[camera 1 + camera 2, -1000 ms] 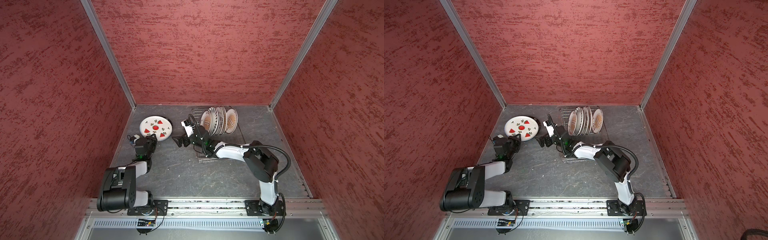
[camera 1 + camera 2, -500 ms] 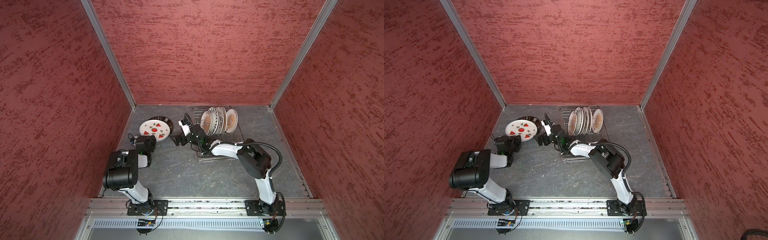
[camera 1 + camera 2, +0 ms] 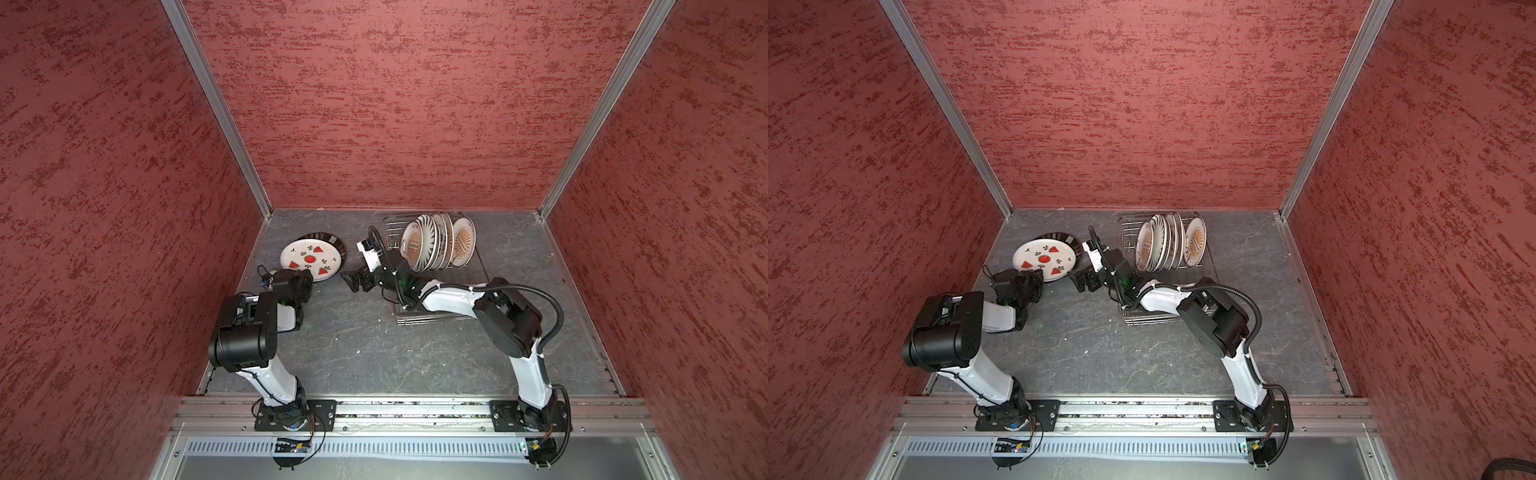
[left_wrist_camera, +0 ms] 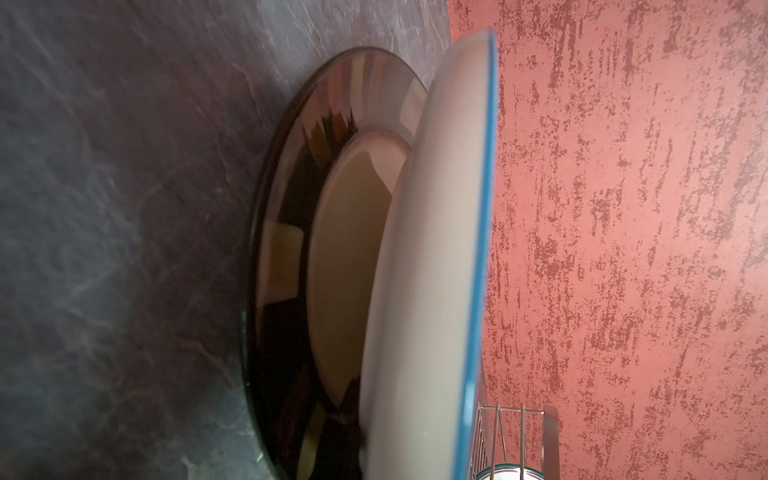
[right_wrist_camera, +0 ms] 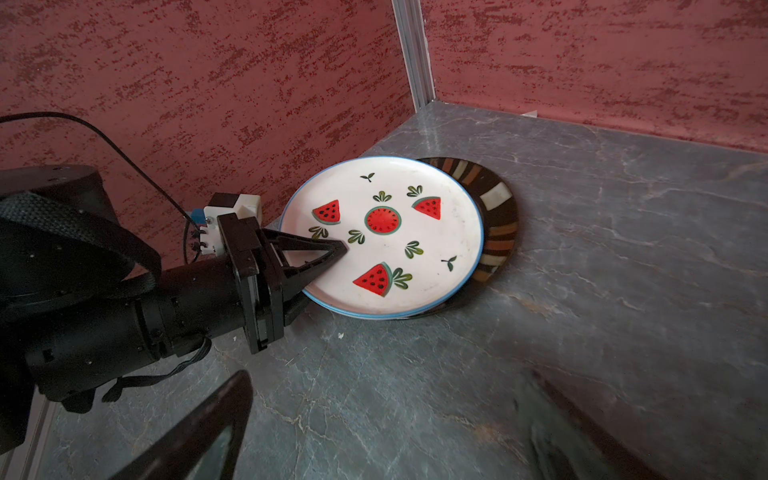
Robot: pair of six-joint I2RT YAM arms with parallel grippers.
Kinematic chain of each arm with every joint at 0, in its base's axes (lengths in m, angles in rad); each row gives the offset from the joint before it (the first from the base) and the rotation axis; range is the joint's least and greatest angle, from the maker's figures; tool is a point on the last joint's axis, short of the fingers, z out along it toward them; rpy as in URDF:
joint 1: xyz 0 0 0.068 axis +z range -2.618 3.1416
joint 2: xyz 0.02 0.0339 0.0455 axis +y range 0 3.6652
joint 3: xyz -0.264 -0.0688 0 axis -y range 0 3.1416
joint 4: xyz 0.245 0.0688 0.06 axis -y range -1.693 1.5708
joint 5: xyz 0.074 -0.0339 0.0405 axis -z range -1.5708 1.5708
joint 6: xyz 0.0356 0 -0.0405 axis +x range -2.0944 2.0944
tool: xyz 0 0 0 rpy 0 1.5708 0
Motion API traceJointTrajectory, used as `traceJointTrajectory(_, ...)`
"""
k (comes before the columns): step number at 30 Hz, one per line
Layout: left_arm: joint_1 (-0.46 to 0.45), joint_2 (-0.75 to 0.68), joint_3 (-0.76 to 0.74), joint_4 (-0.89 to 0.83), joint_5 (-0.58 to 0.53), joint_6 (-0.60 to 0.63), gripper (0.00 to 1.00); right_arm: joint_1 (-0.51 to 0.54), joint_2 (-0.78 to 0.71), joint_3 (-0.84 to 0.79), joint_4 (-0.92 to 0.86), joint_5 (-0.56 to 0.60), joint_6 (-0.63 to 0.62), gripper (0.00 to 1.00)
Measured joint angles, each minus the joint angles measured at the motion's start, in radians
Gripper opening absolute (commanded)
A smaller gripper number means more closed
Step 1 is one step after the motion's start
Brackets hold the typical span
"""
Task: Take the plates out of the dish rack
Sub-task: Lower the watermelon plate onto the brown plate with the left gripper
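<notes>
The watermelon plate (image 3: 311,258) tilts low over the dark plate and would settle onto it, so it is time for my left gripper to let go.
A white watermelon plate (image 3: 311,258) (image 3: 1044,259) (image 5: 386,232) lies tilted over a dark striped-rim plate (image 3: 337,246) (image 5: 496,224) on the floor at the back left. My left gripper (image 3: 305,278) (image 3: 1036,277) (image 5: 332,253) is shut on its near rim. In the left wrist view the held plate's pale underside (image 4: 432,249) fills the middle, with the dark plate (image 4: 286,249) beneath. Several plates (image 3: 436,247) (image 3: 1169,245) stand upright in the dish rack (image 3: 480,274) (image 3: 1210,266). My right gripper (image 3: 353,280) (image 3: 1080,280) (image 5: 386,449) hangs open and empty over bare floor between plate and rack.
Red textured walls close in the left, back and right. The left wall stands to the left of the two stacked plates. The right forearm (image 3: 449,295) lies across the rack's near half. Grey stone floor (image 3: 374,353) stretches toward the front rail.
The left arm's elbow has moved away from the front rail. The watermelon plate has tipped and uncovered the dark plate's far rim. The right gripper has hardly moved and stays open.
</notes>
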Motion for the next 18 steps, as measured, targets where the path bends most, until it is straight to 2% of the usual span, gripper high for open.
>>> traceJointTrajectory(2, 0.001, 0.002, 0.001, 0.001, 0.003, 0.000, 0.18, 0.000, 0.000, 0.000, 0.000, 0.000, 0.000, 0.99)
traceJointTrajectory(5, 0.004, 0.002, 0.008, 0.004, 0.005, 0.000, 0.27, 0.000, 0.001, 0.000, 0.000, 0.001, 0.000, 0.99)
traceJointTrajectory(7, 0.005, 0.002, 0.013, 0.008, 0.006, 0.002, 0.29, 0.001, 0.001, 0.000, 0.000, 0.002, 0.000, 0.99)
traceJointTrajectory(10, 0.005, 0.002, 0.016, 0.010, 0.005, 0.016, 0.38, 0.001, 0.001, 0.000, 0.000, 0.002, 0.000, 0.99)
traceJointTrajectory(12, 0.005, 0.002, 0.016, 0.006, 0.003, 0.024, 0.48, 0.001, 0.001, 0.000, 0.000, 0.002, 0.000, 0.99)
traceJointTrajectory(18, 0.006, -0.018, 0.037, -0.074, -0.022, 0.040, 0.58, 0.001, 0.001, 0.000, 0.000, 0.004, 0.000, 0.99)
